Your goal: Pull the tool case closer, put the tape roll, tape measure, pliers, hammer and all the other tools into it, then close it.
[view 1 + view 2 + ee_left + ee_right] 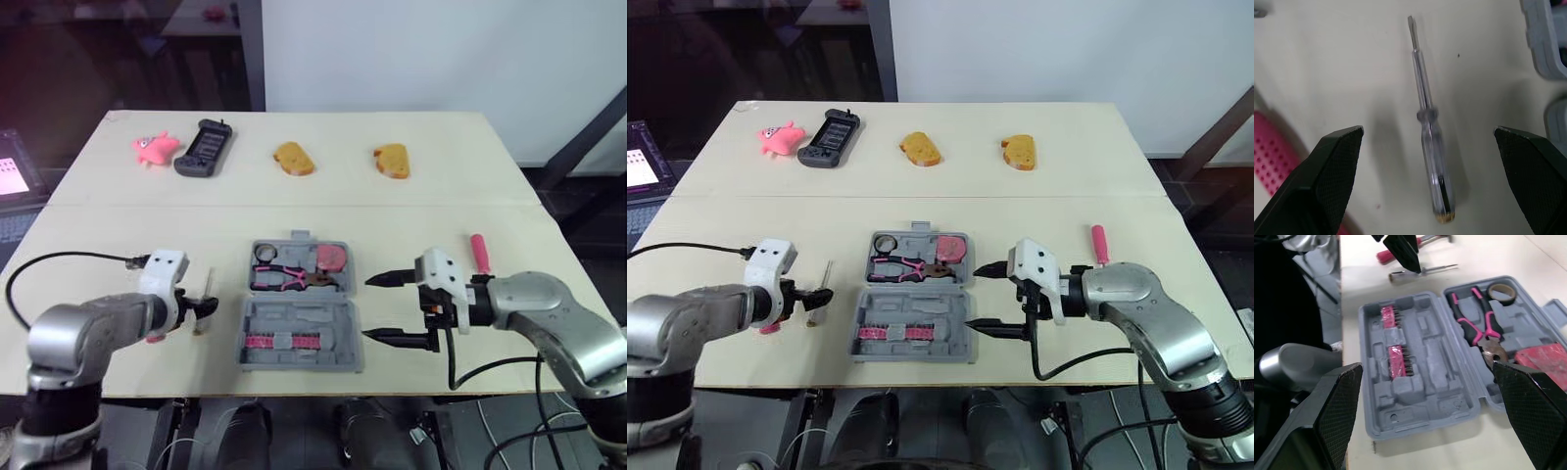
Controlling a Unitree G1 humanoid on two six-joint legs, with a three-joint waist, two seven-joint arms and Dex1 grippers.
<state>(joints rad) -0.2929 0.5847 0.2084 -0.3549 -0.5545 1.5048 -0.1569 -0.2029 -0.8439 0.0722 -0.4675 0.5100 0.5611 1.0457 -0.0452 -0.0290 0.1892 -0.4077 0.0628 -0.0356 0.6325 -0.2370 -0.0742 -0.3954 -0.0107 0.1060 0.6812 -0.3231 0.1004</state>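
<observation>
I should next use my left gripper to grab the screwdriver by its thicker clear handle and put it into the tool case. The screwdriver's narrow metal tip is on the tabletop.
The grey tool case (pixel 300 338) lies open at the front middle of the table. Its far half holds a tape roll (pixel 265 253), pink-handled pliers (pixel 289 280) and a pink tape measure (pixel 333 257); pink bits (pixel 1393 343) sit in the near half. My right gripper (pixel 369 308) is open just right of the case, nothing between its fingers. My left gripper (pixel 1427 131) is open, low over a clear screwdriver (pixel 1431 147) lying left of the case. A pink handle (pixel 1273 156) lies beside it. Another pink-handled tool (pixel 479 253) lies at the right.
Along the far side of the table (pixel 431 215) lie a pink toy (pixel 155 147), a black handset (pixel 204 147) and two orange pieces (pixel 294 159) (pixel 392 161). A screen (pixel 10 176) stands off the table's left edge.
</observation>
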